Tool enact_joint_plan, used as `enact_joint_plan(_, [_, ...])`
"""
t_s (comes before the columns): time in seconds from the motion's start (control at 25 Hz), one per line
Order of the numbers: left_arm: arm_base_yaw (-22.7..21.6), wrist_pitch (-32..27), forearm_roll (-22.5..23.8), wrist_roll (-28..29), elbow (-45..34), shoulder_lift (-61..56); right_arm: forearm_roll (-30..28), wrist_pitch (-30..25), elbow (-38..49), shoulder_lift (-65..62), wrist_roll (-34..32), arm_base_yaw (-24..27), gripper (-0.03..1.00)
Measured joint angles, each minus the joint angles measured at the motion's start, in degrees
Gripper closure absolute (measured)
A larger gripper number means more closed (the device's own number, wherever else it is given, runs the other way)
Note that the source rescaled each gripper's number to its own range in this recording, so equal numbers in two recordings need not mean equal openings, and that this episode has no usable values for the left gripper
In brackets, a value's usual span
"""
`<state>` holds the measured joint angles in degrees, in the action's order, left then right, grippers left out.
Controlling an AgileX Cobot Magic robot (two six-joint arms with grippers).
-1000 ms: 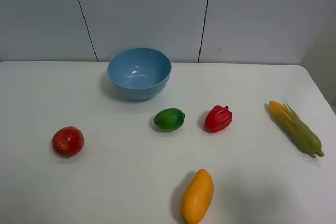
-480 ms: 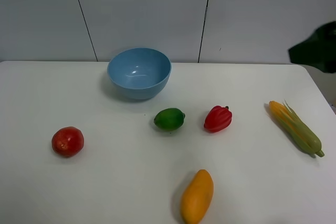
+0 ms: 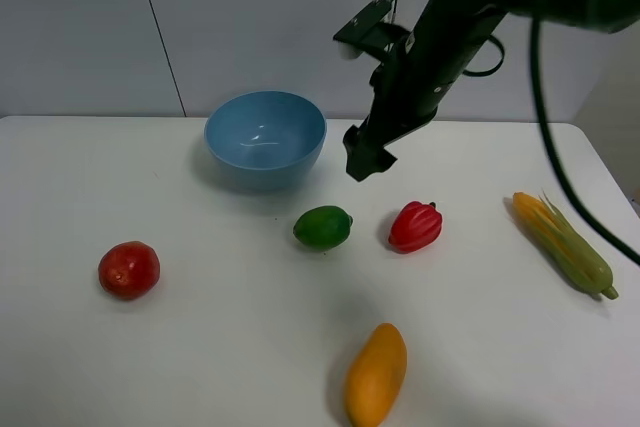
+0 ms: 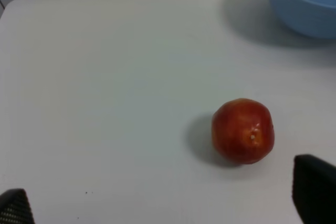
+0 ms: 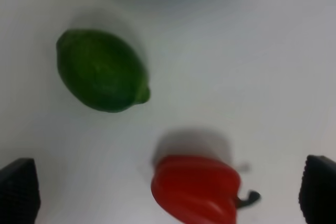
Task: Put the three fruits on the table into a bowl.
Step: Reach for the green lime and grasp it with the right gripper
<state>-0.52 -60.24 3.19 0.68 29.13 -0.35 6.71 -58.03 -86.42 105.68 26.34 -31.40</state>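
The right gripper grabs the green lime by its rounded middle (image 3: 322, 227) next, to put the fruits into the light-blue bowl (image 3: 265, 137).
The light-blue bowl (image 3: 265, 137) stands at the back of the white table (image 3: 200, 347). The red tomato-like fruit (image 3: 128, 269) lies at the left, the green lime (image 3: 322, 227) in the middle, the orange-yellow mango (image 3: 376, 374) at the front. My right gripper (image 3: 362, 160) hangs above the table between the bowl and the red bell pepper (image 3: 415, 226). The right wrist view shows it open (image 5: 168, 192) over the lime (image 5: 102, 70) and pepper (image 5: 195, 188). My left gripper (image 4: 163, 203) is open, with the tomato (image 4: 242, 130) just ahead of it and the bowl (image 4: 304, 1) beyond. The left arm is out of the exterior high view.
A yellow corn cob with green husk (image 3: 563, 243) lies at the right of the table. The dark right arm (image 3: 450, 17) reaches in from the upper right, above the table's back edge. A grey panelled wall stands behind the table.
The right arm has swung in from the right edge of the exterior high view to above the spot between the bowl and the pepper. The fruits and the bowl have not moved.
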Motion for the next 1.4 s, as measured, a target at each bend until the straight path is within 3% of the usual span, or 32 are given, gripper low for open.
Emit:
enact_joint_plan(0.48, [0.0, 0.0, 0.0, 0.0, 0.0, 0.0, 1.0, -0.4, -7.9, 17.6, 3.6, -4.3, -0.03])
enact_joint_plan(1.2, [0.0, 0.0, 0.0, 0.0, 0.0, 0.0, 1.6, 2.1, -9.1, 24.3, 5.1, -5.0, -0.03])
enact_joint_plan(1.24, [0.0, 0.0, 0.0, 0.0, 0.0, 0.0, 2.1, 2.3, -9.1, 24.3, 5.1, -5.0, 0.01])
enact_joint_plan(1.32, [0.0, 0.0, 0.0, 0.0, 0.0, 0.0, 3.2, 2.5, -9.1, 24.3, 5.1, -5.0, 0.33])
enact_joint_plan(1.36, [0.0, 0.0, 0.0, 0.0, 0.0, 0.0, 3.8, 2.5, -9.1, 24.4, 5.1, -5.0, 0.54])
enact_joint_plan(1.4, [0.0, 0.0, 0.0, 0.0, 0.0, 0.0, 4.3, 2.5, -9.1, 24.5, 5.1, -5.0, 0.67])
